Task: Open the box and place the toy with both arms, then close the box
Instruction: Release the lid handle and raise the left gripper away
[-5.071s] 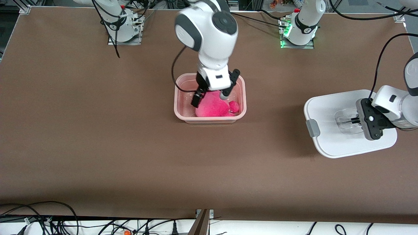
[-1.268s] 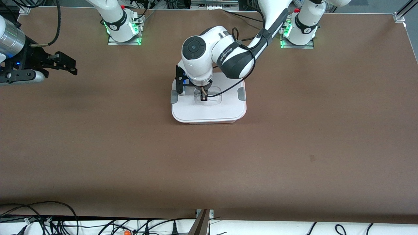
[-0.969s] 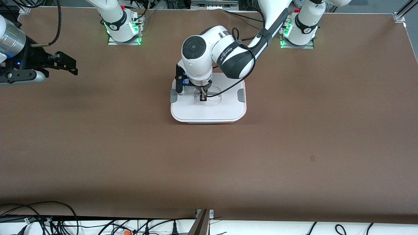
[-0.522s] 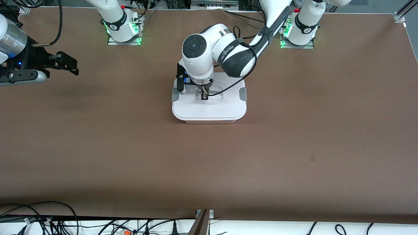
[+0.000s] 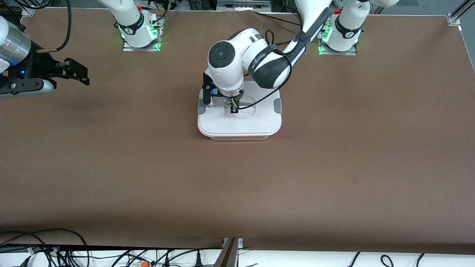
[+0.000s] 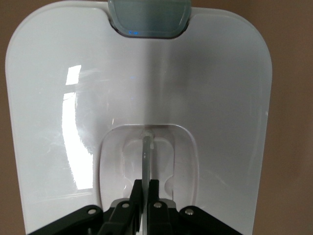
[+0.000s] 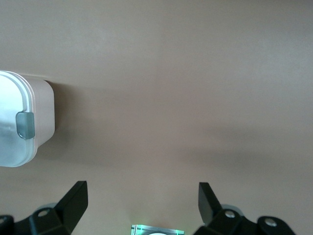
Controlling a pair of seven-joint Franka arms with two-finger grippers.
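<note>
I should open my left gripper now, because the lid's lower edge (image 5: pixel 239 134) is on the box's rim (image 5: pixel 239 137) and the lid would stay there.
The box (image 5: pixel 239 138) stands mid-table with its white lid (image 5: pixel 241 124) lying on it; a grey clip (image 5: pixel 277 106) shows at each short end. My left gripper (image 5: pixel 234 109) reaches down onto the lid and is shut on the thin clear handle (image 6: pixel 146 149) in the recessed centre. The left wrist view shows the lid (image 6: pixel 205 88) and one clip (image 6: pixel 146 17). The toy is hidden. My right gripper (image 5: pixel 82 74) waits open and holds nothing, over bare table at the right arm's end. Its wrist view shows its gripper (image 7: pixel 142 191), the box (image 7: pixel 43 110) and a clip (image 7: pixel 25 125).
The brown table (image 5: pixel 237 185) carries nothing else. The two arm bases (image 5: pixel 141 33) (image 5: pixel 339 35) stand along the edge farthest from the front camera. Cables (image 5: pixel 44 248) hang below the edge nearest that camera.
Five seconds ago the box was open with the toy inside and the lid was apart. Over the last second the left gripper shifted the lid slightly toward the left arm's end, square on the box.
</note>
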